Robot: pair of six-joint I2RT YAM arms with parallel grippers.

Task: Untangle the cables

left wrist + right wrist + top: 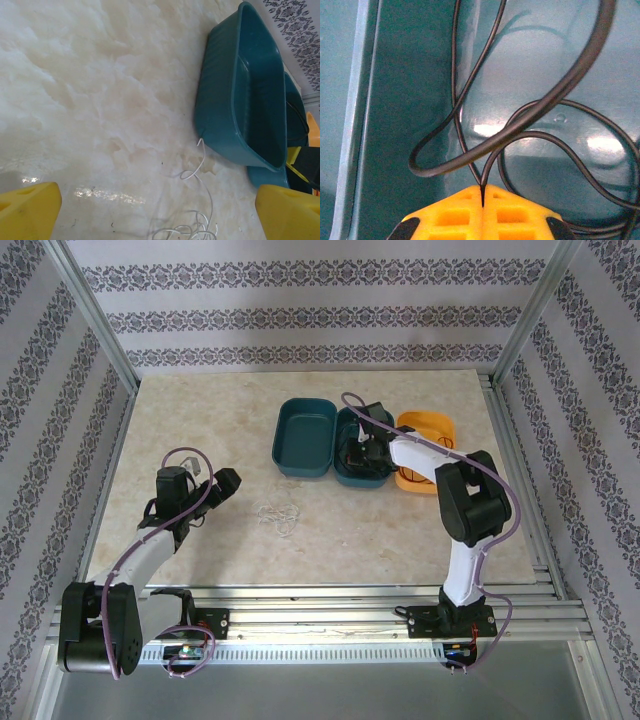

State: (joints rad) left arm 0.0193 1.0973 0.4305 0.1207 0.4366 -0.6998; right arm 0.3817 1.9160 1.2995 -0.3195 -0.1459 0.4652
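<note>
My left gripper grabs the white cable at the left side of its tangle next, to draw the cable out and untangle it.
A thin white cable lies in a loose curly tangle on the marble tabletop, and its strand curls up toward a teal tray. My left gripper hovers to the left of it, open, its yellow fingers far apart with nothing between them. My right gripper reaches into the second teal tray. There it is shut on a black cable, whose loops hang over the tray's floor.
The first teal tray stands just left of the second one. An orange tray sits to their right. Metal frame posts and patterned walls close in the table at the back and sides.
</note>
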